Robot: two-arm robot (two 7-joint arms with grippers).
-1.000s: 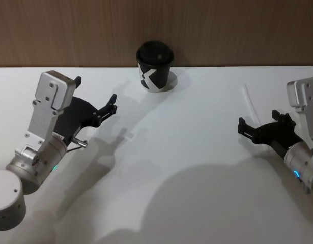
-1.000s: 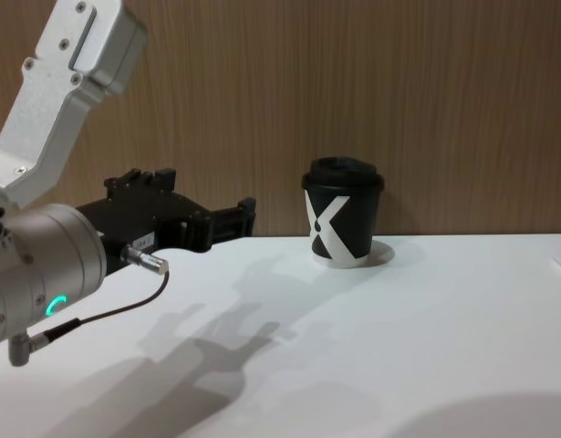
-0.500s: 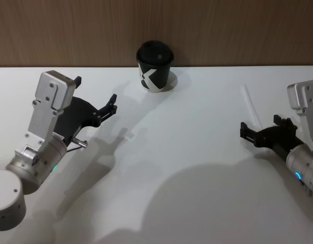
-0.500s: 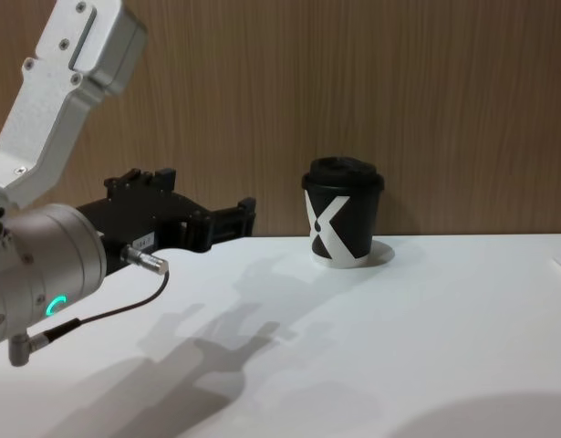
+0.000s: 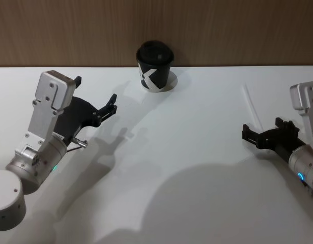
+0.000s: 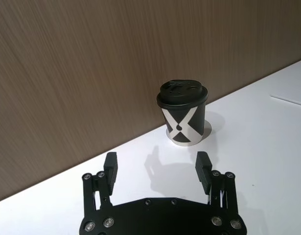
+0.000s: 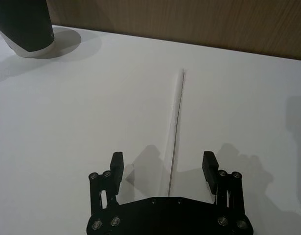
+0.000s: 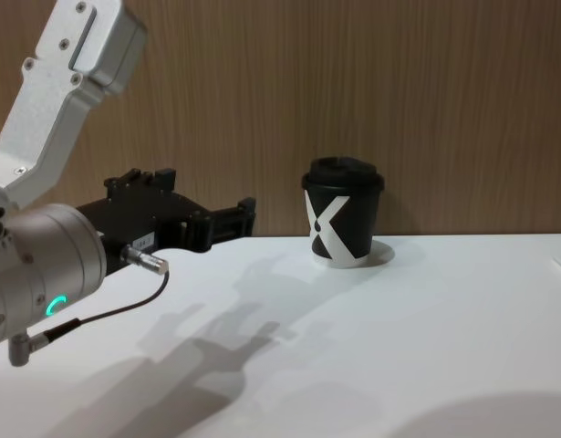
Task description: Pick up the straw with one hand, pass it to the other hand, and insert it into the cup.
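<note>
I need to grab one end [image 5: 258, 127] of the straw with my right gripper next. That leaves the straw's long upper length [image 5: 248, 96] free for the handover.
The black cup [image 5: 155, 66] with a white X stands upright at the back of the white table [image 5: 187, 152], also in the left wrist view [image 6: 182, 117] and the chest view [image 8: 343, 224]. The thin white straw [image 5: 250, 104] lies flat on the table at the right. My right gripper [image 5: 262, 128] hovers open just over the straw's near end; the straw [image 7: 175, 129] runs out from between its fingers, and the gripper [image 7: 162, 164] holds nothing. My left gripper [image 5: 96, 89] hangs open and empty at the left, facing the cup [image 6: 156, 166].
A wood-panelled wall [image 5: 222, 30] rises right behind the table's far edge. The cup's base [image 7: 25, 34] shows far off in the right wrist view. The silver left arm [image 8: 43, 274] fills the chest view's left side.
My right gripper has drawn back a little toward the near right along the straw, staying open. The left arm, cup and straw have not moved.
</note>
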